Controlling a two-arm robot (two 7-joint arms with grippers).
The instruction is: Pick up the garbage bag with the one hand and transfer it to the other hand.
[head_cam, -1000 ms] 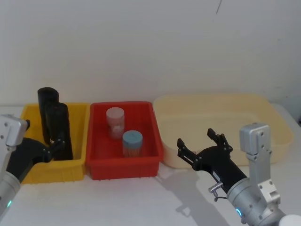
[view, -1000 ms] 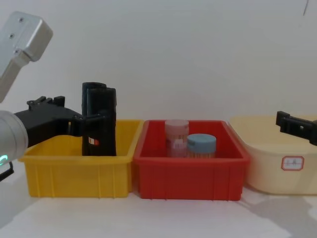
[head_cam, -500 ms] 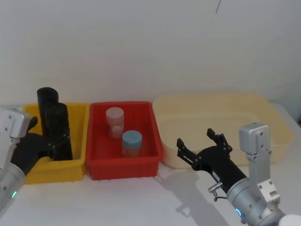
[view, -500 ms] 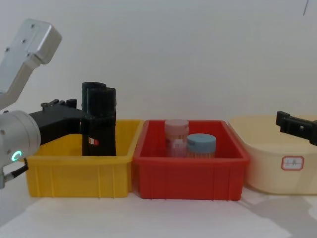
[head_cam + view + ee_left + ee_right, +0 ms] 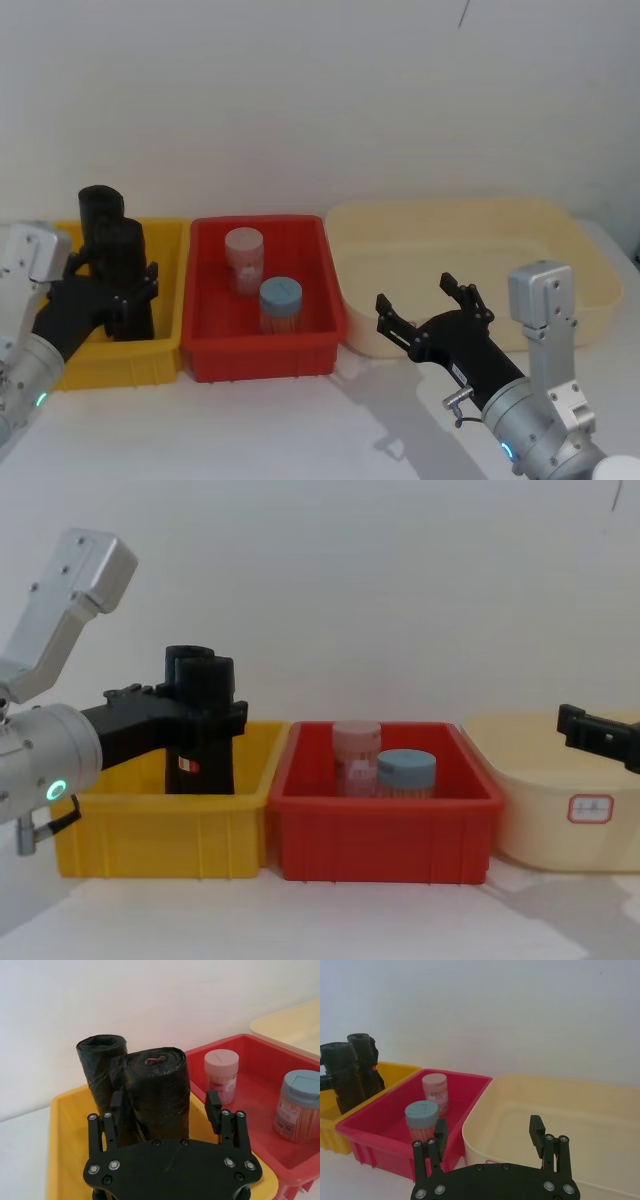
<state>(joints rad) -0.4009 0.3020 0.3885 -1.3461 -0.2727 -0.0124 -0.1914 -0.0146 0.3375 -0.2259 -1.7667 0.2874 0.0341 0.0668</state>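
My left gripper is going to pick up the garbage bag by its exposed upper half next. The yellow bin's front side blocks the garbage bag's lower end.
The garbage bag is a tall black roll standing upright in the yellow bin, with a small red-and-white label low on its side. My left gripper is open, one finger on each side of the roll at mid height; a small gap shows at one finger. A second, wrinkled black roll stands right behind. My right gripper hangs open and empty in front of the cream tub.
A red bin sits between the yellow bin and the cream tub, holding a pink-lidded jar and a blue-lidded jar. White table lies in front of the bins, a white wall behind.
My left gripper has moved forward over the yellow bin, so its open fingers now straddle the labelled roll. The right arm and both rolls have not moved.
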